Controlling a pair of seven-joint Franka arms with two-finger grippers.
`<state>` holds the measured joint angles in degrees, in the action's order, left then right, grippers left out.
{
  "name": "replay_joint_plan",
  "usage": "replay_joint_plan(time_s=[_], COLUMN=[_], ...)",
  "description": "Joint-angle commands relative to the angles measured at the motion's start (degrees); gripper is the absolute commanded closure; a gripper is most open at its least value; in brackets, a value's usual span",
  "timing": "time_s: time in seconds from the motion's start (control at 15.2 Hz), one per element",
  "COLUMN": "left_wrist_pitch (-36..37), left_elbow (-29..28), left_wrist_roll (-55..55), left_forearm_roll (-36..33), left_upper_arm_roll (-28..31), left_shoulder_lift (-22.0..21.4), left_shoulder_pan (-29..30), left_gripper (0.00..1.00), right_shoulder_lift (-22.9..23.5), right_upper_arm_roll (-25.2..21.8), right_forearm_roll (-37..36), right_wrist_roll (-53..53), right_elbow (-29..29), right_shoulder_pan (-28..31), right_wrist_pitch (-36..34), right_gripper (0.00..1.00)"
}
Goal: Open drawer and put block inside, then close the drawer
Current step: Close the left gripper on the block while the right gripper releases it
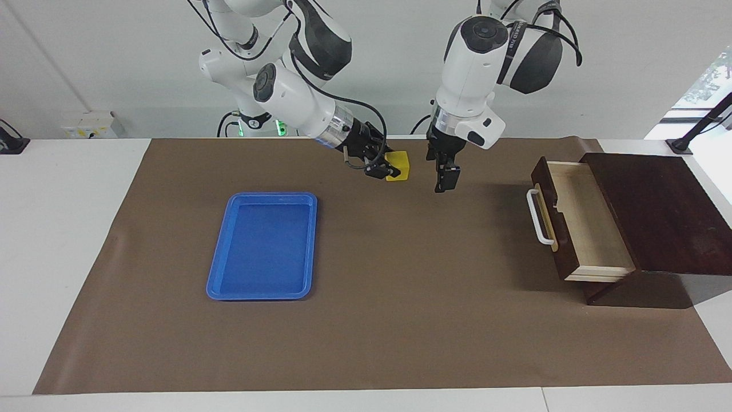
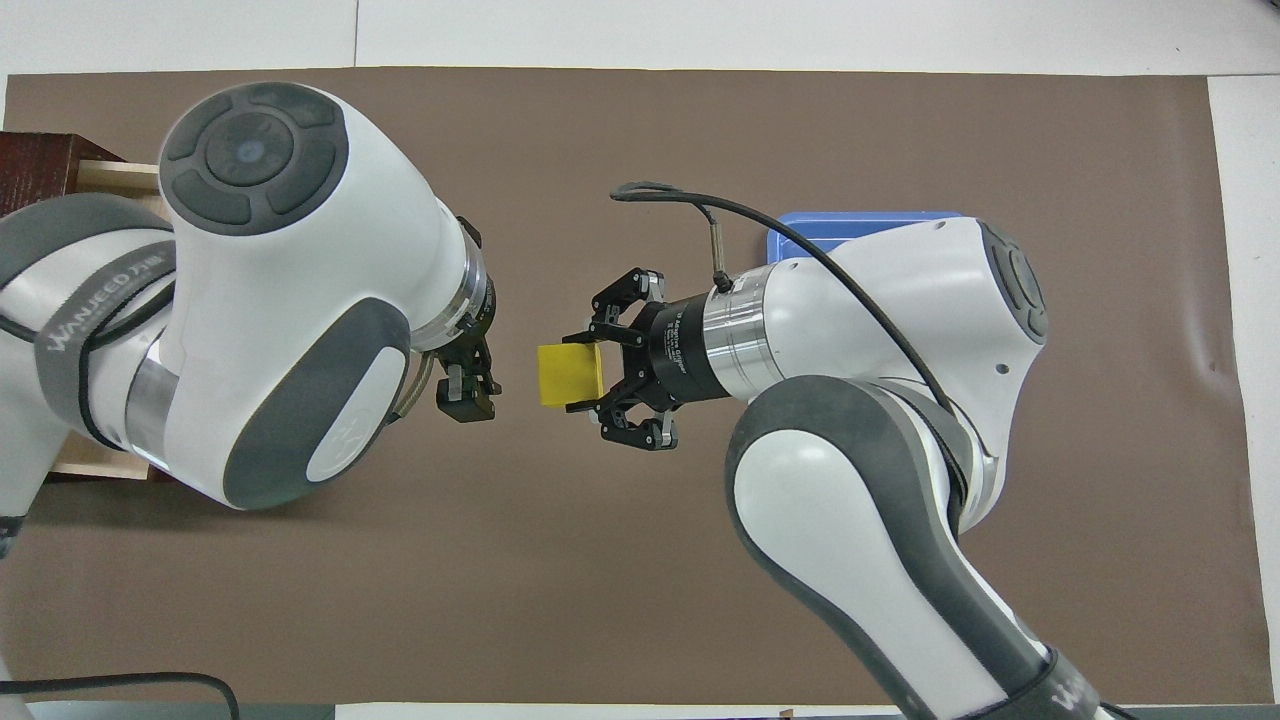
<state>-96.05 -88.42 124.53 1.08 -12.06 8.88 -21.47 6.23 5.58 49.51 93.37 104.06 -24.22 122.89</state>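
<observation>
My left gripper grabs the yellow block by its uncovered end [image 2: 553, 376] next, to get the block into the open drawer [image 2: 112, 176].
The small yellow block [image 1: 400, 165] [image 2: 567, 375] hangs above the brown mat, with my right gripper [image 1: 391, 169] [image 2: 583, 374] shut on it. Close beside the block, toward the drawer's end of the table, my left gripper [image 1: 444, 178] hangs open and points down, holding nothing. A small gap separates it from the block. In the overhead view the left arm hides most of that gripper; one of its fingers [image 2: 466, 393] shows. The dark wooden drawer [image 1: 577, 220] [image 2: 112, 176] stands pulled out of its box at the left arm's end, white handle [image 1: 536, 217] facing the mat, and its pale interior holds nothing.
A blue plastic tray [image 1: 263, 286] [image 2: 850, 226] lies on the brown mat [image 1: 400, 320] toward the right arm's end, with nothing in it. The dark wooden box [image 1: 657, 212] holding the drawer sits at the mat's edge. White tabletop borders the mat.
</observation>
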Motion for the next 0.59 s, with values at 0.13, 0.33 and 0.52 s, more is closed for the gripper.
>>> replay_joint_plan(time_s=[0.13,0.33,0.52], left_wrist_pitch=[1.65,1.83,1.74], left_elbow=[0.70,0.97,1.05], left_wrist_roll=[2.65,4.05,5.28], left_forearm_roll=[0.51,0.59,0.42], left_upper_arm_roll=[0.81,0.90,0.90], left_shoulder_lift=[0.17,0.17,0.26], left_shoulder_pan=[-2.44,-3.84,-4.81], left_gripper=[0.00,0.00,0.00], right_shoulder_lift=[1.68,1.77,1.77], right_upper_arm_roll=[-0.05,-0.05,-0.05], right_forearm_roll=[-1.70,-1.70,-1.70], right_wrist_roll=[2.69,2.78,2.78], right_elbow=[-2.72,-3.16,-3.16], right_shoulder_pan=[-0.39,-0.31,-0.31], right_wrist_pitch=[1.21,1.13,1.04], right_gripper=[1.00,1.00,1.00])
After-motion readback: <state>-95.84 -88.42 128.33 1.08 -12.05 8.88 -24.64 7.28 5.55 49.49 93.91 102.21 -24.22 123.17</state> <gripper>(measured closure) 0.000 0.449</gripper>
